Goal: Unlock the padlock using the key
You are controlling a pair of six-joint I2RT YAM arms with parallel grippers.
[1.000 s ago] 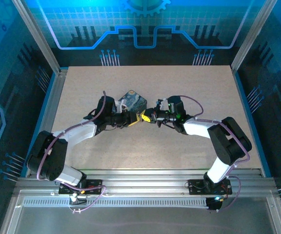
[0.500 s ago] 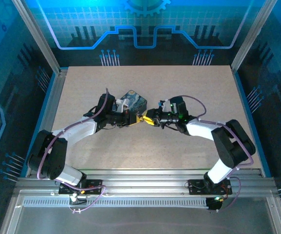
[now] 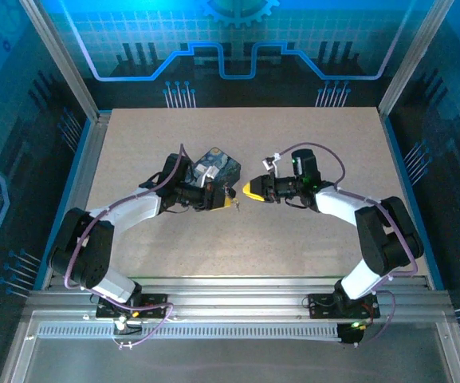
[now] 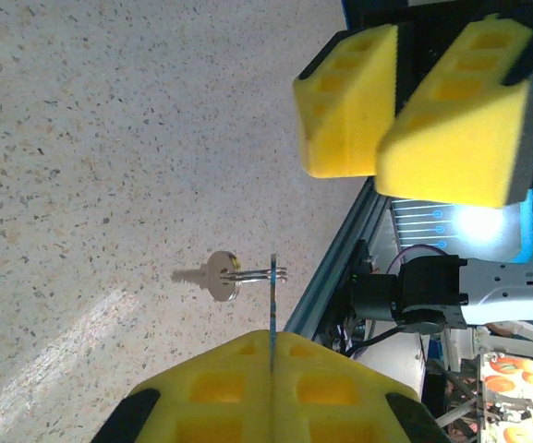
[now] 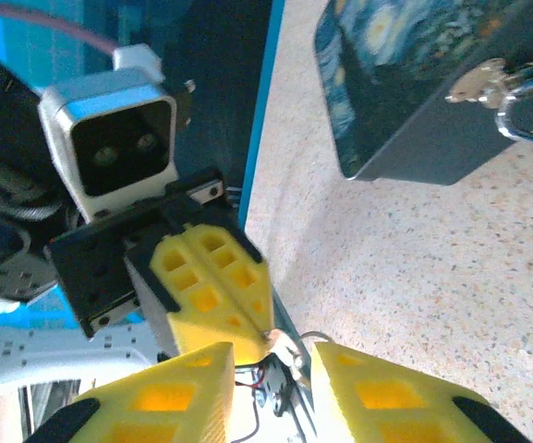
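Note:
I need to grab the key's ringed end (image 5: 289,350) next with my right gripper, opposite the left gripper, so the key's blade stays free to unlock the padlock (image 5: 508,122).
My left gripper (image 4: 272,340) is shut on a thin pale key (image 4: 272,300) held edge-on, its head sticking out past the yellow fingertips. A small ring through it carries a second silvery key (image 4: 216,275) hanging over the table. From above, the left gripper (image 3: 229,201) sits just in front of the dark blue painted box (image 3: 218,166). The padlock (image 5: 508,122) shows its silvery shackle at the box's (image 5: 405,83) edge, its dark body cut off by the frame. My right gripper (image 5: 271,374) is open, facing the left fingers (image 5: 212,281). It (image 3: 250,189) stands a short gap right of them.
The pale speckled tabletop (image 3: 293,239) spreads around both arms. Metal rails (image 3: 237,291) run along the near edge and the left side. The blue-lit enclosure walls (image 3: 230,48) rise at the back. The right arm's cable (image 3: 317,152) loops above its wrist.
The right gripper has pulled back to the right, away from the left fingertips it was touching. The left gripper has shifted slightly toward the near edge, still holding the key.

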